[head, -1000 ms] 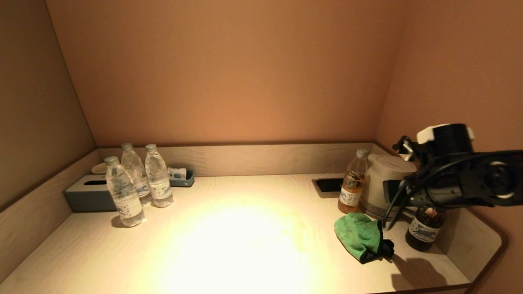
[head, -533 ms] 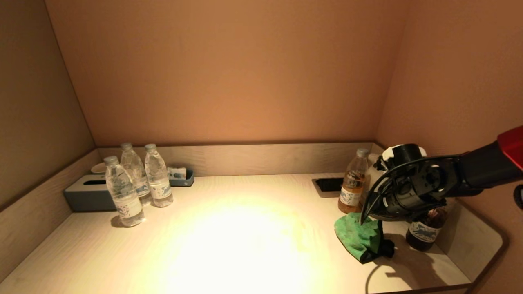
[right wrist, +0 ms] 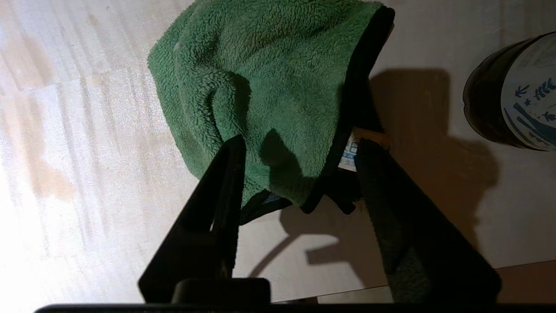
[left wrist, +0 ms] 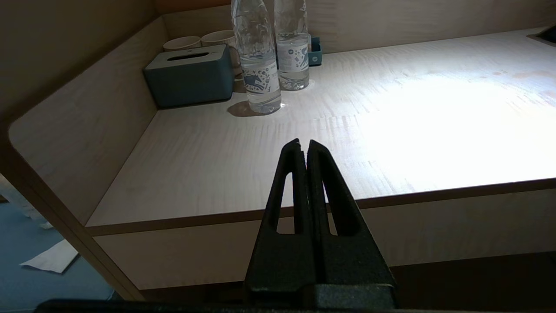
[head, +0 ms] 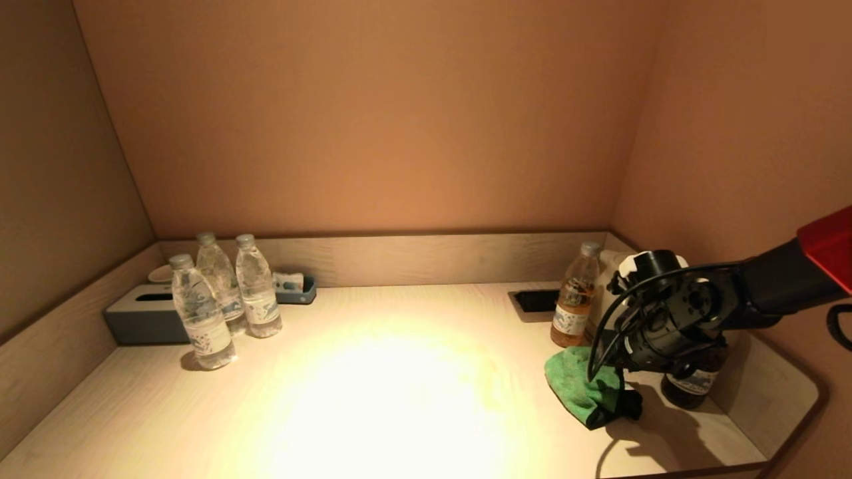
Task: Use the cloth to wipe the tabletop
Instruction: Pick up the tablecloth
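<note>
The robot's right gripper should next grab the green cloth by its black-trimmed corner [head: 600,418] [right wrist: 305,192] to wipe the tabletop.
A crumpled green cloth [head: 580,386] with black trim lies on the light wooden tabletop [head: 399,399] near its front right. My right gripper [right wrist: 299,145] is open, pointing down just above the cloth [right wrist: 269,82], with its fingers spread to either side of the cloth's near end. In the head view the right arm's wrist [head: 665,319] hangs over the cloth's right edge. My left gripper [left wrist: 304,145] is shut and empty, held off the table's front left edge.
Three water bottles [head: 226,299] and a grey tissue box [head: 143,322] stand at the back left. A tea bottle [head: 572,299], a kettle [head: 609,279] and a dark bottle [head: 692,386] crowd the right side beside the cloth. Walls enclose three sides.
My right arm swung in from the right and dropped toward the cloth, turning the gripper downward over it. The cloth has not moved.
</note>
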You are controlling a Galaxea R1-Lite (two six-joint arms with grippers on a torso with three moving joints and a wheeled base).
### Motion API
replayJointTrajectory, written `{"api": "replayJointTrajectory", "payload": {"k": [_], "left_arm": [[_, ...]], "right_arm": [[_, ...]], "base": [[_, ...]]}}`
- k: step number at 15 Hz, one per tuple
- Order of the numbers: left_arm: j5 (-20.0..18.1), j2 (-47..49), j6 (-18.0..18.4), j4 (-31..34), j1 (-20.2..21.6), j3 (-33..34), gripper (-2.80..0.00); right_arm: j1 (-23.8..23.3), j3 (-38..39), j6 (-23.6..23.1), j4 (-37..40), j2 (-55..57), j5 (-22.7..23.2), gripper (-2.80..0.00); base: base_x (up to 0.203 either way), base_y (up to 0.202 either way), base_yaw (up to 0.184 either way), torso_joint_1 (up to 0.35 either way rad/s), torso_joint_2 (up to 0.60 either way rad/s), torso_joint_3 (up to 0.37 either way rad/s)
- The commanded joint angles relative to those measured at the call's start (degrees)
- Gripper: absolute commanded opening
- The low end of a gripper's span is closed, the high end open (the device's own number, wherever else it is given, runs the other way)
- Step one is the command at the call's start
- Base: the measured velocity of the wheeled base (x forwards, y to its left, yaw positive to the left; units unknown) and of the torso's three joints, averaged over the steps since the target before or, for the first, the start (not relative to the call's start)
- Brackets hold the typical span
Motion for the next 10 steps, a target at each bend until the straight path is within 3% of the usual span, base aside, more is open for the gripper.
{"api": "replayJointTrajectory", "payload": {"k": [1, 10], "left_arm": [[-0.02, 0.04, 0.02, 0.02, 0.06, -0.04, -2.80], [-0.02, 0.04, 0.02, 0.02, 0.06, 0.05, -2.80]], "right_arm": [[0.14, 0.08, 1.66, 0.06, 0.58, 0.10, 0.00], [0.51, -0.96, 2.19, -0.47, 7.66, 1.57, 0.00]], "base": [[0.000, 0.000, 0.000, 0.000, 0.00, 0.000], [0.000, 0.000, 0.000, 0.000, 0.00, 0.000]]}}
